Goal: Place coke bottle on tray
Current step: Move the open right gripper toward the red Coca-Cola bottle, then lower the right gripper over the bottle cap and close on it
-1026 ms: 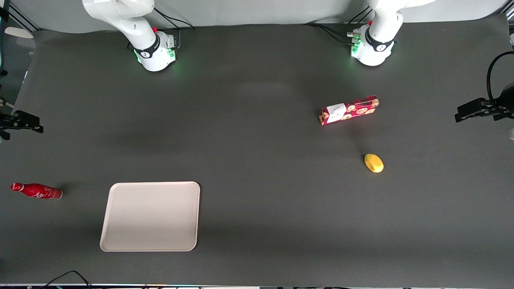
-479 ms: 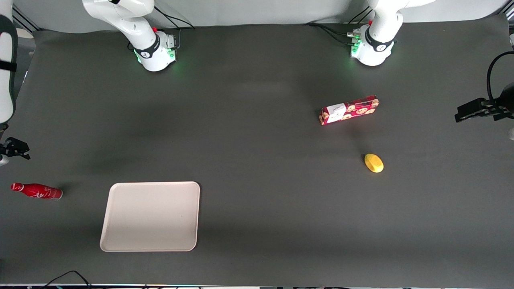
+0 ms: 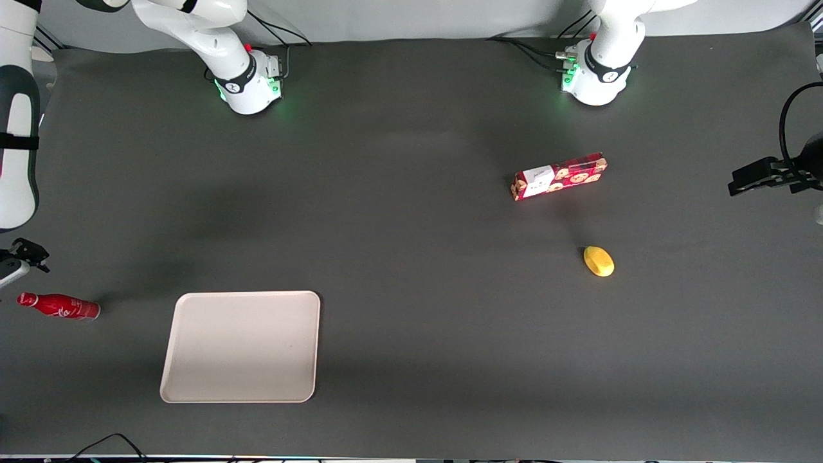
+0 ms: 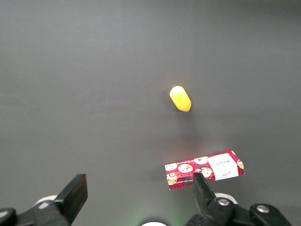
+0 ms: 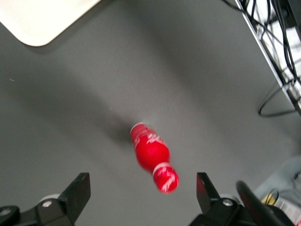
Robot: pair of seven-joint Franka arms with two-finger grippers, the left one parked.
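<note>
My right gripper needs to grab the coke bottle by its cap (image 3: 27, 298), leaving the coke bottle's base (image 3: 96, 310) free to settle on the tray.
The coke bottle (image 3: 58, 306), small and red with white lettering, seems to stand upright on the dark table at the working arm's end, beside the tray and apart from it. The cream tray (image 3: 241, 347) lies flat, with nothing on it. My right gripper (image 3: 22, 256) hangs above the table just farther from the front camera than the bottle. In the right wrist view the gripper (image 5: 141, 197) is open wide, and the bottle (image 5: 151, 153) sits below it with its cap between the two fingers' lines. A corner of the tray (image 5: 42, 19) shows there too.
A red cookie box (image 3: 559, 175) and a yellow lemon-like object (image 3: 598, 261) lie toward the parked arm's end; both also show in the left wrist view, the box (image 4: 204, 169) and the yellow object (image 4: 180, 98). The table's edge with cables (image 5: 277, 70) runs close to the bottle.
My right gripper has moved nearer to the front camera, down toward the bottle. The bottle and tray have not moved.
</note>
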